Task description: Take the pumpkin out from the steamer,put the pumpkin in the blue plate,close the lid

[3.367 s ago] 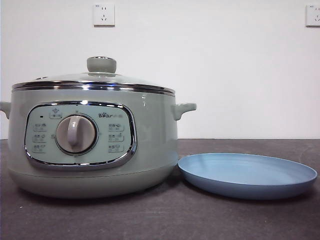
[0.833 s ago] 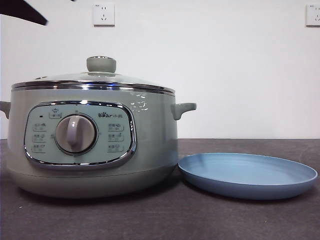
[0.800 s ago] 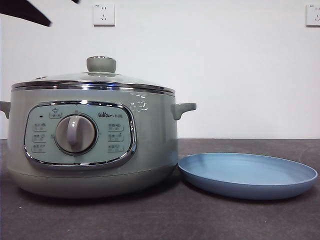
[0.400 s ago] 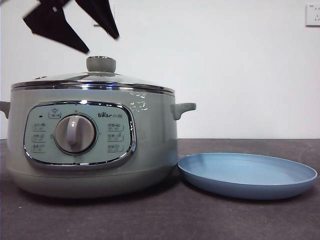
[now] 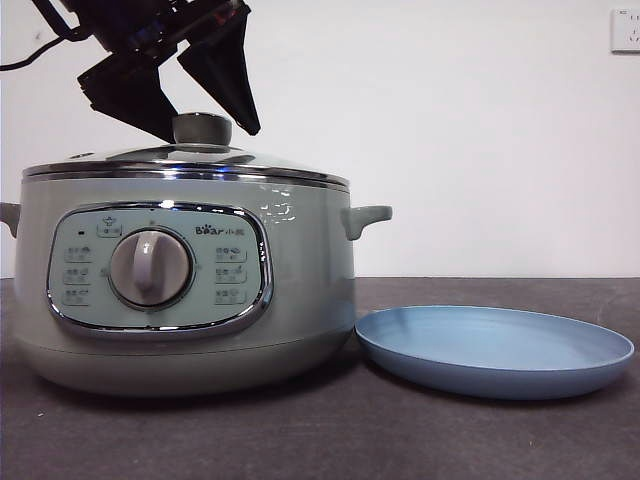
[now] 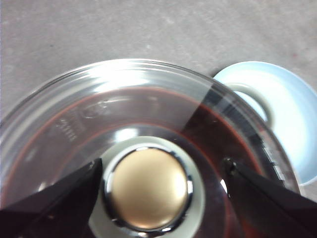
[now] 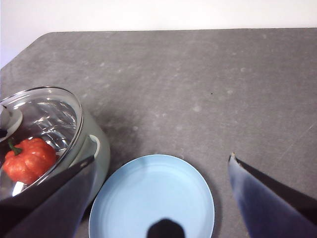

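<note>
The left gripper takes the lid by its narrow knob (image 5: pixel 202 129) next. The glass lid (image 5: pixel 250 160) across the whole steamer is too wide for my fingers.
The pale green steamer (image 5: pixel 300 280) stands at the left with its glass lid (image 5: pixel 250 160) on. My left gripper (image 5: pixel 212 135) hangs open over the lid, one jaw on each side of the knob (image 5: pixel 202 128) and not touching it. The left wrist view shows the knob (image 6: pixel 147 188) between the jaws of the left gripper (image 6: pixel 163 163). Through the lid (image 7: pixel 44 114) the orange-red pumpkin (image 7: pixel 29 158) shows inside the steamer (image 7: pixel 99 153); the front view hides it. Beside the steamer on the right lies the blue plate (image 5: pixel 495 350), bare. My right gripper (image 7: pixel 161 159) is open, high above the blue plate (image 7: pixel 151 198).
The dark grey table (image 7: pixel 198 89) runs back to a white wall with a socket (image 5: pixel 625 30). The steamer's side handle (image 5: pixel 368 218) sticks out toward the plate. In the left wrist view the plate (image 6: pixel 282 114) lies just past that handle (image 6: pixel 255 101).
My left gripper has come down from the upper left corner and now straddles the lid's knob. Steamer, lid and plate have not moved.
</note>
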`<state>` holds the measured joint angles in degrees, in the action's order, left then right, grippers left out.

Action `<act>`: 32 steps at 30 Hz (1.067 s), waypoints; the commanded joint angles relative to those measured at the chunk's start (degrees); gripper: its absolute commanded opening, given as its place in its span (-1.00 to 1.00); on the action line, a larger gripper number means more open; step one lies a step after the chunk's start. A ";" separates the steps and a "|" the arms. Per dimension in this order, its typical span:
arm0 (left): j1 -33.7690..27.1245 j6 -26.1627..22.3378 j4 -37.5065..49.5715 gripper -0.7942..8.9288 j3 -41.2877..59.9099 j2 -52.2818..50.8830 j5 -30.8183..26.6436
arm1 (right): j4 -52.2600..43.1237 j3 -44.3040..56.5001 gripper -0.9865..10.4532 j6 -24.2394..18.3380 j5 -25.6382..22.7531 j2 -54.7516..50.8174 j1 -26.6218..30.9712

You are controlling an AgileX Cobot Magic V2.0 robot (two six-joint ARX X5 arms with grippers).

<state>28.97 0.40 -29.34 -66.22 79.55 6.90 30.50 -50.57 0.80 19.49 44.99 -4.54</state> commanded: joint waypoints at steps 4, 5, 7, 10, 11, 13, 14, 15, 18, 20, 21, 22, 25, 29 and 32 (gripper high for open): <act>0.63 -0.74 -0.57 -0.46 0.11 0.46 -3.78 | 0.09 -0.26 -0.06 -0.17 0.02 0.02 -0.04; 0.63 -0.90 -0.61 -0.58 0.11 0.46 -3.87 | 0.11 -0.26 -0.06 -0.20 0.02 0.00 -0.04; 0.66 -2.08 -0.70 -0.85 0.11 0.42 -3.85 | 0.11 -0.26 -0.06 -0.20 0.02 0.00 -0.04; 0.66 -2.19 -0.72 -0.85 0.09 0.39 -3.87 | 0.11 -0.26 -0.06 -0.22 0.02 0.02 -0.04; 0.66 -2.19 -0.74 -0.85 0.04 0.39 -3.87 | 0.11 -0.28 -0.06 -0.22 0.04 0.02 -0.04; 0.63 -2.19 -0.85 -0.85 -0.26 0.28 -3.98 | 0.22 -0.26 -0.06 -0.22 0.02 0.02 -0.04; 0.63 -2.16 -0.83 -0.85 -0.55 0.26 -4.00 | 0.46 -0.26 -0.06 -0.22 0.02 0.02 -0.04; 0.63 -2.16 -0.74 -0.85 -0.85 0.13 -3.98 | 0.85 -0.26 -0.06 -0.22 -0.02 0.02 -0.04; 0.63 -2.16 -1.01 -0.85 -2.27 -0.68 -3.98 | 2.01 -0.26 -0.06 -0.22 -0.04 0.02 -0.04; 0.61 -2.16 -1.27 -0.85 -3.19 -1.86 -3.98 | 2.19 -0.26 -0.06 -0.22 -0.02 0.02 -0.04; 0.61 -2.16 -1.44 -0.85 -3.65 -2.62 -4.00 | 2.16 -0.26 -0.06 -0.22 0.00 0.02 -0.04; 0.61 -2.16 -1.73 -0.85 -3.98 -3.50 -4.02 | 2.16 -0.26 -0.06 -0.20 -0.04 0.02 -0.04; 0.61 -2.16 -2.14 -0.85 -4.55 -7.10 -4.15 | 2.01 -0.26 -0.06 0.50 0.09 0.35 -0.17; 0.59 -2.16 -3.54 -0.85 -4.55 -12.61 -7.19 | 1.33 -0.26 -0.06 0.83 1.60 1.95 -2.10; 0.59 -2.19 -6.23 -0.85 -4.55 -17.16 -10.62 | 0.74 -0.28 -0.06 0.83 4.09 4.17 -4.66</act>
<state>29.45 -1.10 -36.40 -69.98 63.81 -2.61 31.55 -50.57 1.17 22.98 48.64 -8.51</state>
